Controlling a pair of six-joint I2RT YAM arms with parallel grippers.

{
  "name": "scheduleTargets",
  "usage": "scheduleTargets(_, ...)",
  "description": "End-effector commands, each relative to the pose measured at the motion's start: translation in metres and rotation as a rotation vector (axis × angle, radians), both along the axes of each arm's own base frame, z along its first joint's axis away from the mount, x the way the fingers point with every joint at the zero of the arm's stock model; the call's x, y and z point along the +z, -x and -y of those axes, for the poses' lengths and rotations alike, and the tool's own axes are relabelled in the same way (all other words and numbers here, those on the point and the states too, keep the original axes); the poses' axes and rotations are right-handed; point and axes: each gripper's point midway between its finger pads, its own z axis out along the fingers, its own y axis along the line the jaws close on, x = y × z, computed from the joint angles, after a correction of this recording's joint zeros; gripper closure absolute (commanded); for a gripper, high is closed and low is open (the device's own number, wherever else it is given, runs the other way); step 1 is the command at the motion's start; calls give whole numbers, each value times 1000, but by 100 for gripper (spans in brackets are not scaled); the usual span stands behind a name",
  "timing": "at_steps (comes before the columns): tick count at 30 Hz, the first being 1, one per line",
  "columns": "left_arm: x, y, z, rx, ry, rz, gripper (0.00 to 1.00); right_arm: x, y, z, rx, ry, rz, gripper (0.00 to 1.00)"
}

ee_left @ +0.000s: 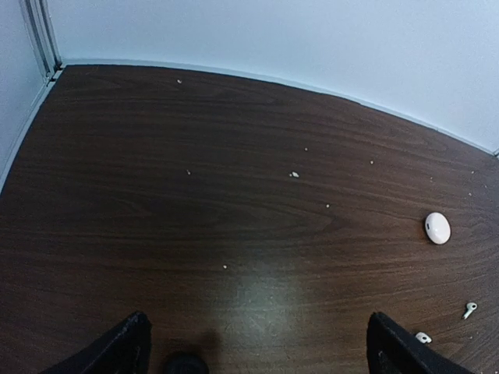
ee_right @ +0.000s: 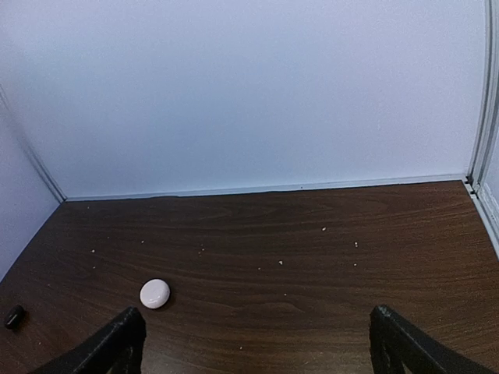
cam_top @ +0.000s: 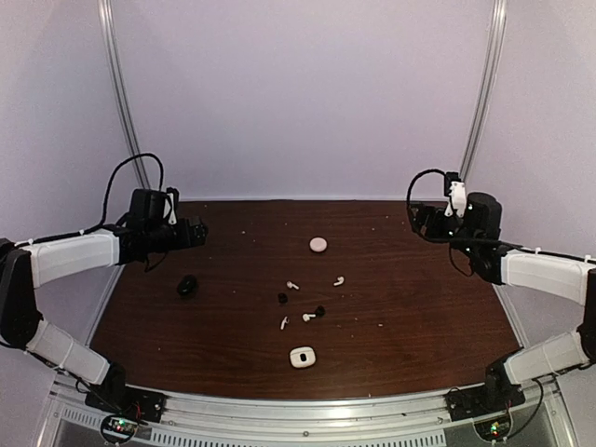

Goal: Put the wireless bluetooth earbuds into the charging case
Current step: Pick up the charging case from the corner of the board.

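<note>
My left gripper should next grab the black case (cam_top: 187, 285) across its sides, and one rounded end of the case should stay free so I can hand the case over to my right gripper.
Several tiny earbuds lie mid-table: white stemmed ones (cam_top: 292, 285), (cam_top: 339, 280), (cam_top: 284, 322), (cam_top: 308, 317) and two black ones (cam_top: 282, 298), (cam_top: 319, 310). A closed white charging case (cam_top: 302, 357) sits near the front. A closed round white case (cam_top: 318, 244) lies farther back; it also shows in the left wrist view (ee_left: 437, 227) and the right wrist view (ee_right: 154, 293). A black case (cam_top: 187, 285) lies at the left. My left gripper (cam_top: 196, 231) (ee_left: 261, 354) is open and empty, raised at the left. My right gripper (cam_top: 419, 222) (ee_right: 257, 351) is open and empty, raised at the right.
The dark wooden table (cam_top: 419, 298) is bounded by white walls at the back and sides. Small white crumbs (ee_left: 294, 174) dot the surface. Two white earbuds (ee_left: 470, 309), (ee_left: 422, 337) show at the lower right of the left wrist view.
</note>
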Motion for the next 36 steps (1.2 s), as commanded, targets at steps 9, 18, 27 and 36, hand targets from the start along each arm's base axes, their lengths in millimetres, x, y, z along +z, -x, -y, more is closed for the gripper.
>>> scheduleTargets(9,-43,31,-14,57,-158,-178,2,-2,25,-65,261,19,-4,0)
scheduleTargets(18,-84,41,-25,35,-199,-322,3,-3,39,-100,445,3,7,0)
scheduleTargets(27,-116,46,-30,3,-217,-406,10,3,51,-117,562,6,44,0)
scheduleTargets(36,-142,44,-31,-8,-224,-465,26,7,56,-127,622,-31,65,0)
